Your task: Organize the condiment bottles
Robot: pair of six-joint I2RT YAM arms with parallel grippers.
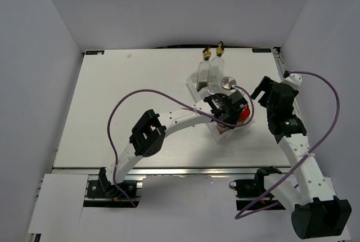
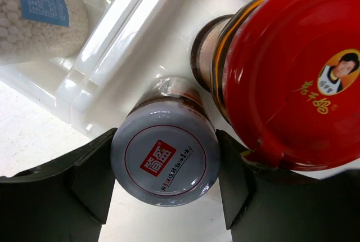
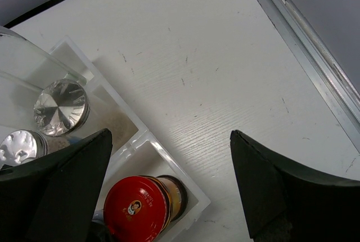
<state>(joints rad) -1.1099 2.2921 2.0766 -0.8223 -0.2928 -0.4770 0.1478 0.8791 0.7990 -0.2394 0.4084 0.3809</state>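
The short pale-lidded jar stands inside the white tray's section and would stay there, so my left gripper should open.
My left gripper (image 1: 226,110) reaches over the white tray (image 1: 193,88). In the left wrist view it (image 2: 166,140) is shut on the short pale-lidded jar (image 2: 164,157), which stands in a tray compartment beside the red-capped brown jar (image 2: 292,73). A white cylinder (image 2: 34,17) stands in the neighbouring compartment. Two tall glass bottles with gold spouts (image 1: 205,70) (image 1: 218,65) stand at the tray's far end. My right gripper (image 1: 264,93) is open and empty over bare table right of the tray (image 3: 170,138). It sees the red cap (image 3: 138,214) and two silver lids (image 3: 61,107) (image 3: 19,146).
The tray's dividers (image 2: 101,67) separate its compartments, and its corner rim (image 3: 185,180) lies near my right gripper. The table's metal right edge (image 3: 315,45) runs close by. White walls enclose the table on three sides.
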